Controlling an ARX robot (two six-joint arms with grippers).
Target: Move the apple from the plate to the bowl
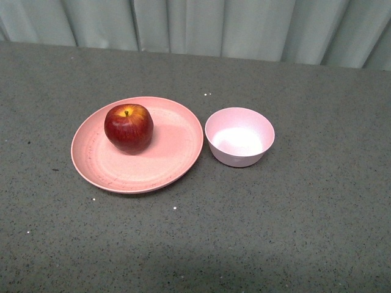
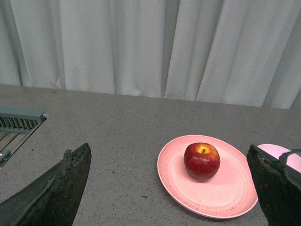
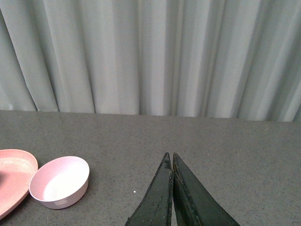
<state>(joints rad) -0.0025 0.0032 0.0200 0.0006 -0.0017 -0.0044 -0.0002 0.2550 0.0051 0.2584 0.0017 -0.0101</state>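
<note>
I should next grab the dark red apple by its round sides with my left gripper, to move it from the plate into the pale pink bowl.
A glossy dark red apple with a yellow patch at its stem rests on the left half of the wide salmon-pink plate. Just right of the plate stands the small pale pink bowl, with nothing in it. Neither arm shows in the front view. In the left wrist view my left gripper is open, its dark fingers wide apart, with the apple and plate some way ahead between them. In the right wrist view my right gripper is shut on nothing, away from the bowl.
Everything sits on a grey speckled tabletop backed by a pale curtain. A grey slotted fixture lies at the table's edge in the left wrist view.
</note>
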